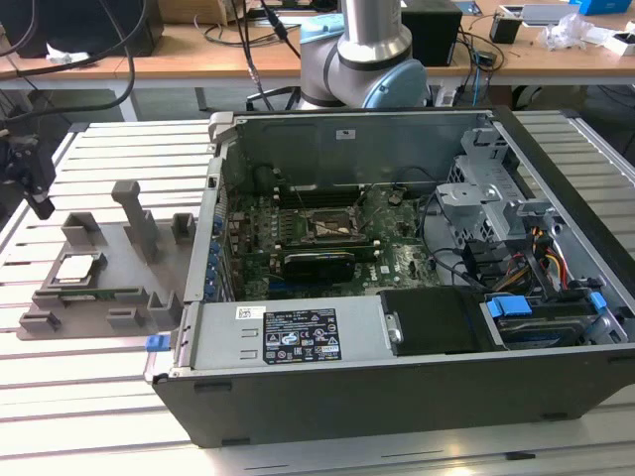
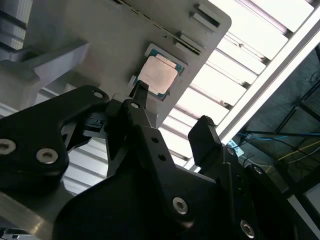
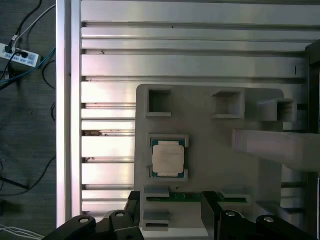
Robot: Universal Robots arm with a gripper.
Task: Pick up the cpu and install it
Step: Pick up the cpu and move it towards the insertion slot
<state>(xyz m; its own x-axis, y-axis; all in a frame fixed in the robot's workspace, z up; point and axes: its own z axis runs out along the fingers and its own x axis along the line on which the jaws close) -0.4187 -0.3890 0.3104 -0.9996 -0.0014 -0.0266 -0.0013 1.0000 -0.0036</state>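
The grey holder's sides hug the cpu's ends, so my gripper should next take the cpu by its two open side edges to install it.
The cpu is a small square chip with a silver top, lying flat in a recess of the grey plastic holder block on the exterior view's left. It also appears in both wrist views. My gripper hangs above the holder's outer edge, apart from the chip. Its black fingers stand spread in the second wrist view, so the gripper is open with nothing between them. In the first wrist view the gripper sits just short of the chip. The dark socket lies on the board inside the open computer case.
The case stands on a slatted aluminium table, its walls rising around the motherboard. A drive cage and cables fill the case's right side. Upright grey posts rise from the holder near the chip. A desk with cables stands behind.
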